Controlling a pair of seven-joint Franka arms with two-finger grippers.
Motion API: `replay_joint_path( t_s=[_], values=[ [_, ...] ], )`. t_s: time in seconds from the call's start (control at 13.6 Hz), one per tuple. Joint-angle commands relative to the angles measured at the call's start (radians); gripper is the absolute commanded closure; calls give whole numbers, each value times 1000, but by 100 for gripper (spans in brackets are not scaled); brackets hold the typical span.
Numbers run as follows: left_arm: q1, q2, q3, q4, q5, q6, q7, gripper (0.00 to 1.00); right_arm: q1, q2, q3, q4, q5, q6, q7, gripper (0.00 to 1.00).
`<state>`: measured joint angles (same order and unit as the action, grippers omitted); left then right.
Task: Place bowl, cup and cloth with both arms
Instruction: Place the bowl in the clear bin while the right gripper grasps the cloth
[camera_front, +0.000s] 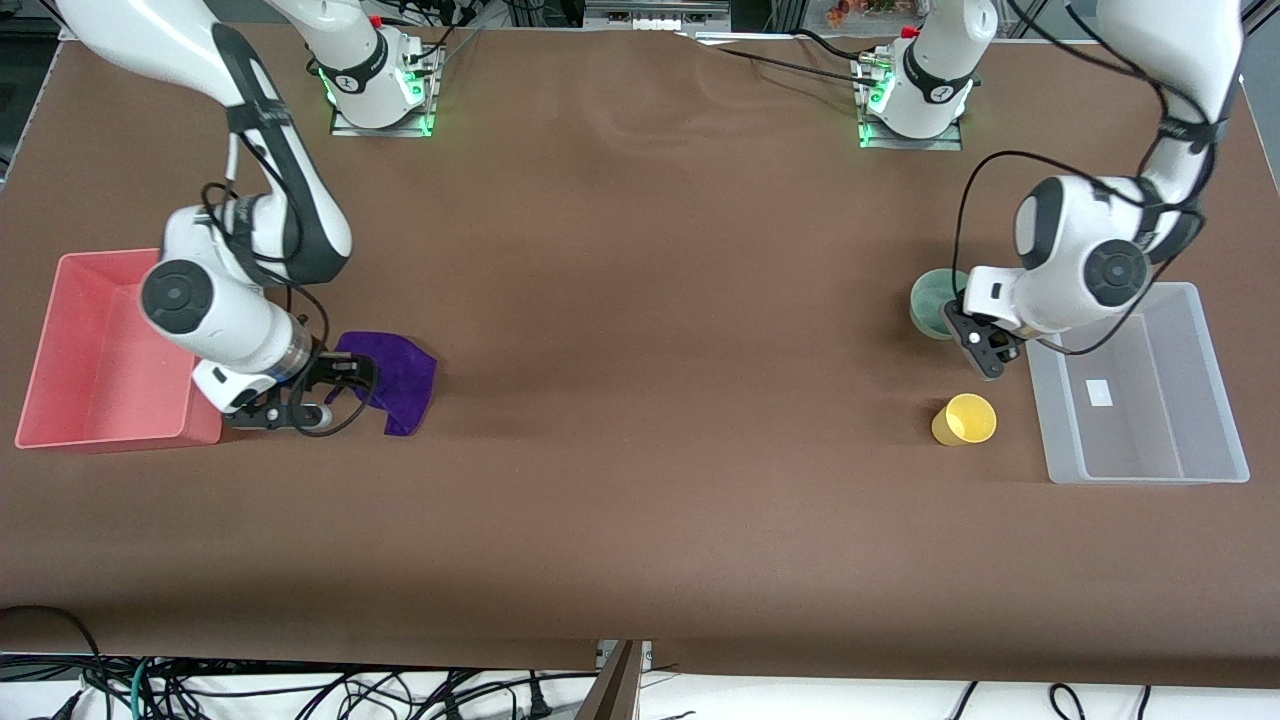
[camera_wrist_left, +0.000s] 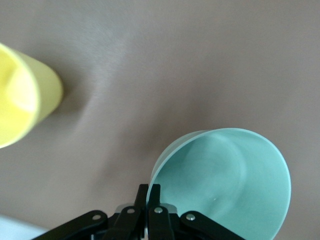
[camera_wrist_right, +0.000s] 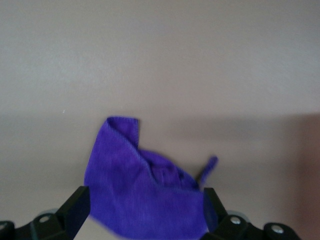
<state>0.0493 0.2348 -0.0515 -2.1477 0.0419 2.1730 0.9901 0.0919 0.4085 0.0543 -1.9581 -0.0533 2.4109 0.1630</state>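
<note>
The purple cloth should next be grabbed by its crumpled middle (camera_front: 398, 374) with my right gripper, to place it in the pink bin (camera_front: 110, 366).
The pale mint-green bowl (camera_front: 932, 298) is near the left arm's end of the table, beside the clear bin. My left gripper (camera_front: 958, 322) is shut on the bowl's rim (camera_wrist_left: 152, 186), one finger inside and one outside. I cannot tell whether the bowl (camera_wrist_left: 225, 185) is off the table. The yellow cup (camera_front: 965, 418) stands nearer the front camera than the bowl and also shows in the left wrist view (camera_wrist_left: 22, 100). The purple cloth (camera_front: 400, 375) lies crumpled near the pink bin. My right gripper (camera_front: 345, 382) is open, low over the cloth (camera_wrist_right: 145, 195), with one finger (camera_wrist_right: 77, 205) at each side of it.
A pink bin (camera_front: 60, 400) stands at the right arm's end of the table, close to the right gripper. A clear plastic bin (camera_front: 1200, 380) stands at the left arm's end, beside the cup and bowl. Brown tabletop lies between the two groups.
</note>
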Motion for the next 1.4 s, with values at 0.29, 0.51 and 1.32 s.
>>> replay_joint_path(
  t_s=[0.29, 0.51, 1.32],
  values=[
    [223, 107, 13, 413, 57, -297, 269, 100, 5, 4, -1, -243, 0, 361, 161, 0],
    [358, 251, 12, 451, 104, -108, 335, 100, 8, 38, -1, -277, 0, 465, 161, 18],
    [409, 262, -51, 517, 55, -139, 250, 0, 8, -46, -4, -127, -5, 149, 121, 100]
  ],
)
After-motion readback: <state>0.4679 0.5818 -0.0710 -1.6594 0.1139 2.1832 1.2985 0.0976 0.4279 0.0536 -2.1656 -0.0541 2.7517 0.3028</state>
